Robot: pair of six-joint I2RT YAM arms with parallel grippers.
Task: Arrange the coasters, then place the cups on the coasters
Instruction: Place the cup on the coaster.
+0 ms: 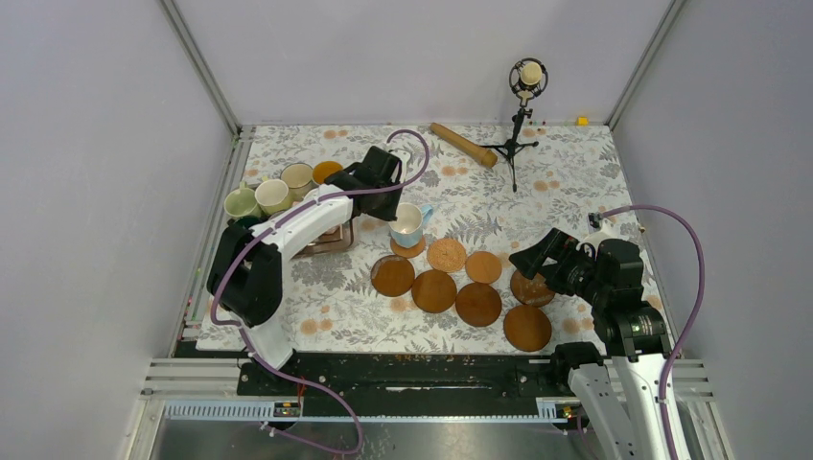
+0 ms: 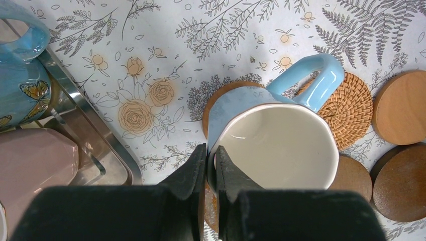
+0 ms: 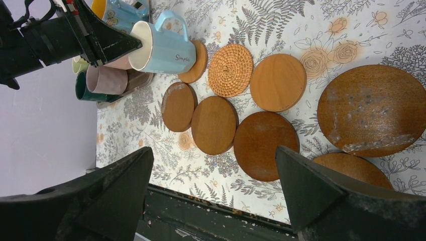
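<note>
The bottom of the light blue cup is right above the small brown coaster, so the cup would end upright there. My left gripper is ready to let go and should open.
My left gripper [image 2: 211, 150] is shut on the rim of a light blue cup [image 2: 276, 145], one finger inside and one outside. The cup hangs upright over a small brown coaster [image 3: 197, 63] at the back left of the group, at or just above it. Several round coasters lie together mid-table, among them a woven one [image 1: 446, 255] and a tan one [image 1: 483, 267]. My right gripper [image 1: 548, 261] hovers open over a large dark coaster [image 1: 532, 287], with nothing between its fingers. More cups, including a light green one [image 1: 240, 203] and a cream one [image 1: 273, 195], stand at the far left.
A metal tray [image 2: 100, 145] beside my left gripper holds a blue butterfly mug [image 2: 20, 85] and a mauve mug [image 2: 35, 160]. At the back stand a microphone on a tripod [image 1: 525, 81] and a wooden rolling pin [image 1: 463, 144]. Grey walls close in both sides.
</note>
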